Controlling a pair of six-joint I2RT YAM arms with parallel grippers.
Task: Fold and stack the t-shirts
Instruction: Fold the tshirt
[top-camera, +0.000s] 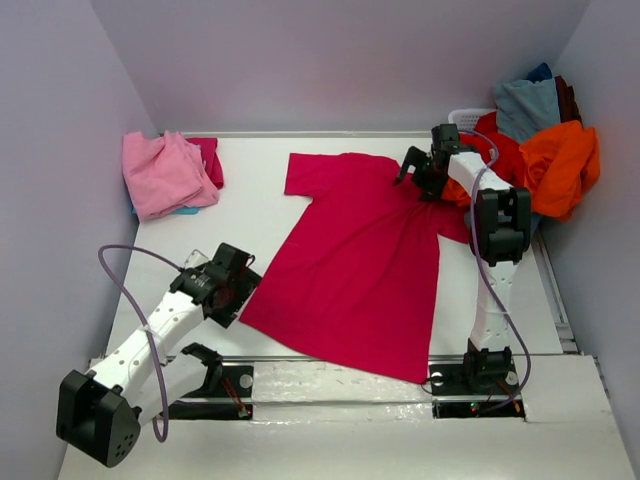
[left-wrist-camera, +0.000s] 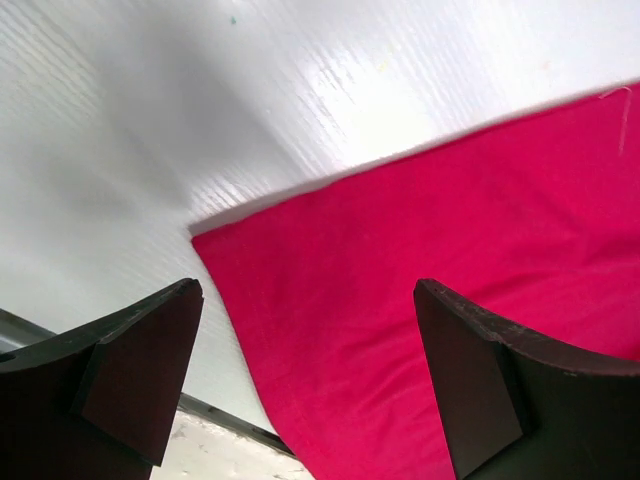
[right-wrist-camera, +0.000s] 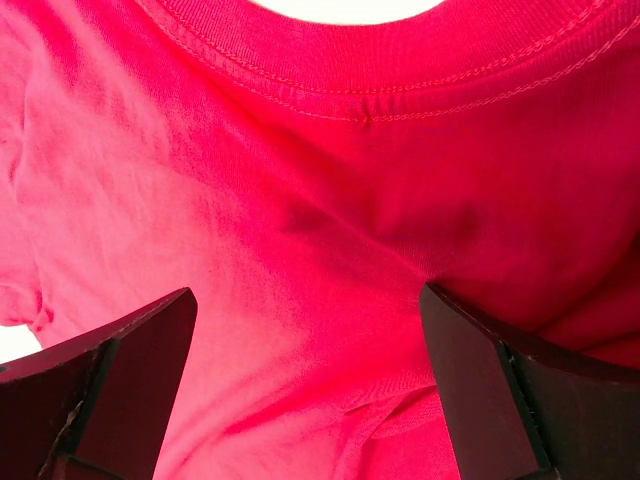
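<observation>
The left gripper grabs the near hem corner of the crimson-magenta t-shirt (top-camera: 360, 270) next, to swing the t-shirt around and fold its side inward.
A crimson-magenta t-shirt (top-camera: 360, 270) lies spread flat in the middle of the white table, collar toward the back right. My left gripper (top-camera: 238, 292) hovers open at the shirt's near left hem corner; in the left wrist view that corner (left-wrist-camera: 450, 280) lies between and beyond the spread fingers (left-wrist-camera: 140, 370). My right gripper (top-camera: 413, 178) stands open over the collar area, and the collar seam (right-wrist-camera: 370, 95) shows above its gap (right-wrist-camera: 310, 380). Neither holds cloth. A folded light pink t-shirt (top-camera: 165, 172) rests at the back left.
Beside the pink shirt a magenta one (top-camera: 209, 160) peeks out, with a teal edge (top-camera: 186, 211) beneath. A white basket (top-camera: 470, 116) at the back right holds heaped orange (top-camera: 560, 165), red (top-camera: 506, 150) and grey-blue (top-camera: 526, 105) shirts. Grey walls close in left, right and back.
</observation>
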